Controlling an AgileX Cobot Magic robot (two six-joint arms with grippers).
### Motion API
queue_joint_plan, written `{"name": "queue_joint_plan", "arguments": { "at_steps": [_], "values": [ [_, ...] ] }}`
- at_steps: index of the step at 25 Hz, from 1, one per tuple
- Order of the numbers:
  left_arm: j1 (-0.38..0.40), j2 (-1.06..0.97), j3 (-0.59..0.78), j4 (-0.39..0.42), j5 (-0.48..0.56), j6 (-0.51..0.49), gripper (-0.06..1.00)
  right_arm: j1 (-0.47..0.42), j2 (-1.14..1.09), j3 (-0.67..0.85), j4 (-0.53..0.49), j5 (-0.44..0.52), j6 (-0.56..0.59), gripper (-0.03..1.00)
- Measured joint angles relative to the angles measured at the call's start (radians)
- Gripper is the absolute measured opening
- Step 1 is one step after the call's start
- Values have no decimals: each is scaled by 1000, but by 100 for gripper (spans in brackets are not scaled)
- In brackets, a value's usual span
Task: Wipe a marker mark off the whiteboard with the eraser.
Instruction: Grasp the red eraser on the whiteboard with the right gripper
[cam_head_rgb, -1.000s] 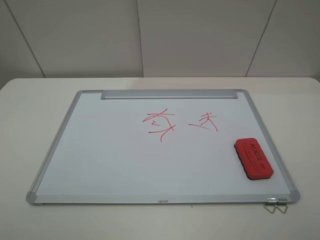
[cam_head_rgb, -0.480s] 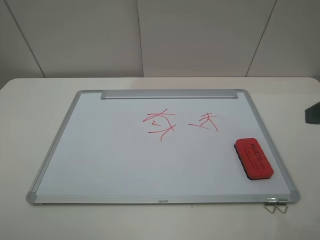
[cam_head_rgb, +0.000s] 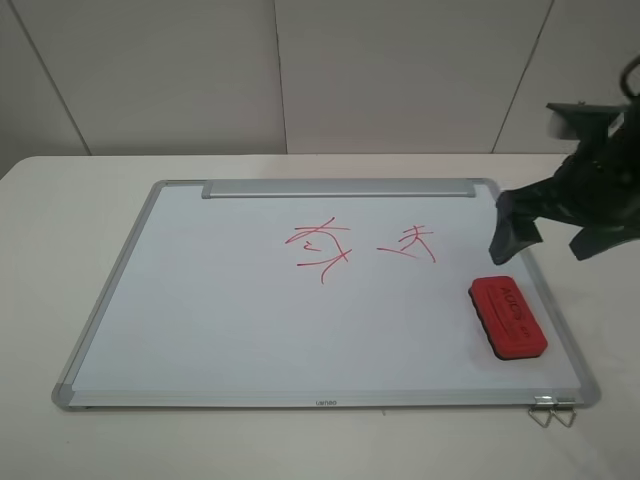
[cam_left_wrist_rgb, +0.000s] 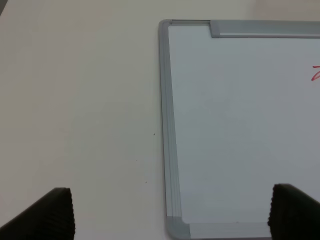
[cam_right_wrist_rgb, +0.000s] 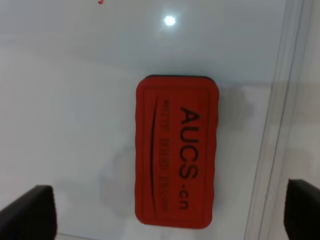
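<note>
Next, my right gripper grabs the red eraser's (cam_head_rgb: 508, 316) long side edges, to wipe off the marker mark (cam_head_rgb: 320, 248).
The whiteboard (cam_head_rgb: 200, 300) lies flat on the table. The marker mark (cam_head_rgb: 320, 248), a red scribble with a long tail, is near the board's middle, and a sliver of it (cam_left_wrist_rgb: 316, 74) shows in the left wrist view. The red eraser (cam_head_rgb: 508, 316) rests on the board by its right edge. My right gripper (cam_head_rgb: 555, 240) hangs open just above and behind the eraser, apart from it. In the right wrist view the eraser (cam_right_wrist_rgb: 177, 150) lies between the spread fingers (cam_right_wrist_rgb: 27, 212). My left gripper (cam_left_wrist_rgb: 170, 217) is open over the board's left corner and holds nothing.
A smaller red scribble (cam_head_rgb: 410, 243) sits right of the mark, between it and the eraser. The silver tray strip (cam_head_rgb: 338, 188) runs along the far edge. A wire clip (cam_head_rgb: 552, 412) sticks out at the near right corner. The cream table (cam_head_rgb: 60, 200) surrounds the board.
My right arm has come in from the right edge of the high view and now hovers over the board's right side behind the eraser. Eraser and marks have not moved.
</note>
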Motion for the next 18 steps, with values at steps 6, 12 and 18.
{"name": "queue_joint_plan", "arguments": {
  "at_steps": [6,12,18],
  "values": [
    [0,0,0,0,0,0,77,2,140,-12,-33,-59,5,83],
    [0,0,0,0,0,0,77,27,181,-12,-113,-83,76,83],
    [0,0,0,0,0,0,77,90,220,-12,-133,-124,150,83]
  ]
}}
